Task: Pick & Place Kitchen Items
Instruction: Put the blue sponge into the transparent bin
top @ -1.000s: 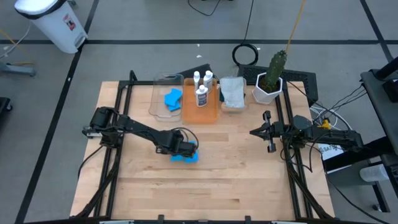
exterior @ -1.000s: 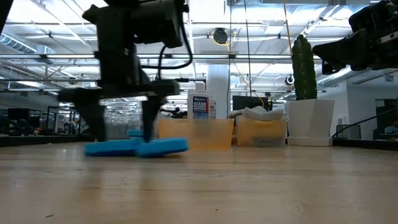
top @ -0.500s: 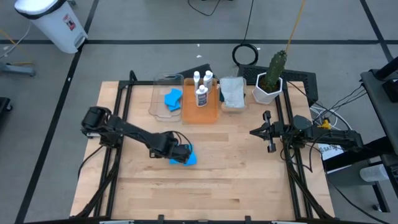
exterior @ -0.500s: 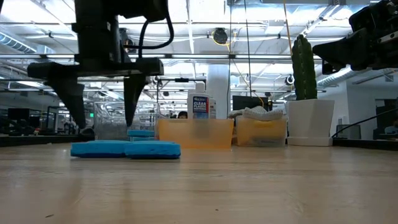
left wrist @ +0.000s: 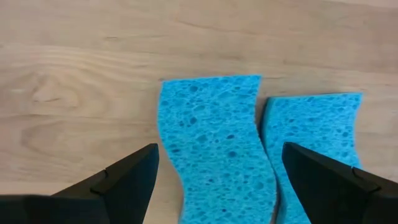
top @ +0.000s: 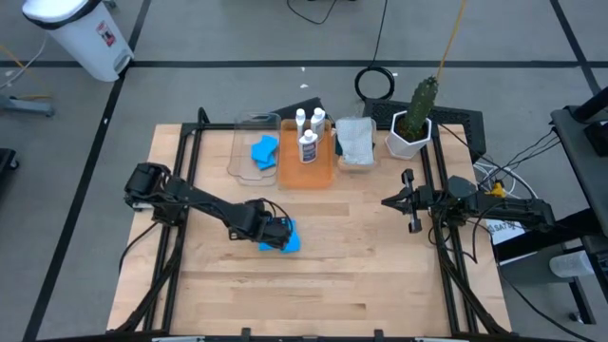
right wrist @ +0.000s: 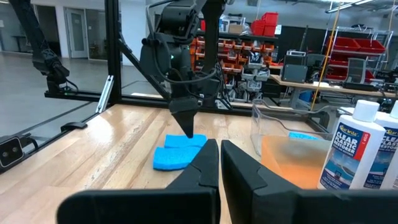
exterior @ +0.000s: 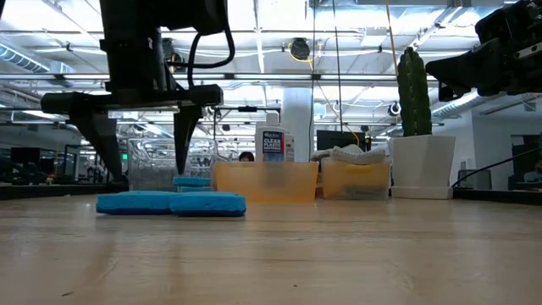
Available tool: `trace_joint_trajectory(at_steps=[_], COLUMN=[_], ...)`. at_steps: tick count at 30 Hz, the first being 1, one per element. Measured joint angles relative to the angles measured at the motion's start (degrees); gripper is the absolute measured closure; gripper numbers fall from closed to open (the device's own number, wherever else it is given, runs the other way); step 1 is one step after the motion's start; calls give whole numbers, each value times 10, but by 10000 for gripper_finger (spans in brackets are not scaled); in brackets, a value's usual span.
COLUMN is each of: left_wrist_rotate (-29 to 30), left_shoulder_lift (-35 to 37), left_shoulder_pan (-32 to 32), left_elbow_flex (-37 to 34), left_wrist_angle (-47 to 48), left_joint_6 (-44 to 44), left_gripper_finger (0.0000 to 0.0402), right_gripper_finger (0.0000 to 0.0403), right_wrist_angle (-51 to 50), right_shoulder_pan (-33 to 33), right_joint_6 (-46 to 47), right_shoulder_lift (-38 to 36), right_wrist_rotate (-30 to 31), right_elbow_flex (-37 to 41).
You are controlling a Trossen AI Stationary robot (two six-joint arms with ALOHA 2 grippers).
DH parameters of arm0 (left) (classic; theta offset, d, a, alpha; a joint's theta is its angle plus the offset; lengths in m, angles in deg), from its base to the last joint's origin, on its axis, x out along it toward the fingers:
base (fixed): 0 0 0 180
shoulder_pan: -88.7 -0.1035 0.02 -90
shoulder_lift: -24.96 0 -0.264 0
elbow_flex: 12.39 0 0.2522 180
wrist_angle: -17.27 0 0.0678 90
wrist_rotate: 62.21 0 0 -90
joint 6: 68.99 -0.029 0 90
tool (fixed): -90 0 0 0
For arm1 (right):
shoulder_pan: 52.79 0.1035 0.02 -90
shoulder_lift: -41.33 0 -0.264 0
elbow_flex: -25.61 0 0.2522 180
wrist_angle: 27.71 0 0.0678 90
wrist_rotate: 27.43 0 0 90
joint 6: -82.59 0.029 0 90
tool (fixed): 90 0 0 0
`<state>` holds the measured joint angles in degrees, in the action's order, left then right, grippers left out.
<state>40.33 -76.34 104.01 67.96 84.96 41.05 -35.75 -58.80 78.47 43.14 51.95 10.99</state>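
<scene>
My left gripper's fingers hang above the blue sponge's top (left wrist: 217, 155), so the gripper lowers to that sponge, before closing on it.
Two bright blue sponges (top: 285, 239) lie flat side by side on the wooden table, left of its middle; they also show in the low view (exterior: 169, 203) and the right wrist view (right wrist: 177, 152). My left gripper (top: 277, 231) hangs open just above them, pointing down (exterior: 144, 178). In the left wrist view its fingers stand on either side of one sponge (left wrist: 214, 137) without touching it, and the other sponge (left wrist: 314, 149) lies beside it. My right gripper (top: 385, 202) is shut and empty at the table's right side (right wrist: 219, 149).
At the table's far edge stand a clear bin (top: 255, 147) holding another blue sponge, an orange bin (top: 306, 163) with white bottles (top: 307, 142), a bin of pale cloths (top: 355, 142) and a white pot with a cactus (top: 410, 133). Bare wood lies in the middle and near side.
My left gripper has risen off the two sponges and drawn a little toward the table's left edge, staying open. The sponges, which looked uneven under the fingers a second ago, now lie flat on the table. For the last half second my left gripper has moved slightly down.
</scene>
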Motion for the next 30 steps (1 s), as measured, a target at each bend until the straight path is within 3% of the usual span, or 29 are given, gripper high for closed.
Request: trace_joint_trajectory(at_steps=[11,21,26,30], left_wrist_rotate=[-24,-42,-44,-49], left_shoulder_lift=[-62,-68,-68,-68], left_shoulder_pan=[-13,-21,-21,-21], left_elbow_flex=[0,0,0,0], left_wrist_angle=[-24,-75,-74,-75], left_joint_6=[-17,-101,-98,-106], left_gripper_finger=[55,55,56,89], right_gripper_finger=[403,403,403,403], right_wrist_angle=[0,0,0,0], right_shoulder_pan=[0,0,0,0], right_joint_6=[0,0,0,0], right_shoulder_lift=[0,0,0,0], right_wrist_rotate=[0,0,0,0], right_elbow_flex=[0,0,0,0])
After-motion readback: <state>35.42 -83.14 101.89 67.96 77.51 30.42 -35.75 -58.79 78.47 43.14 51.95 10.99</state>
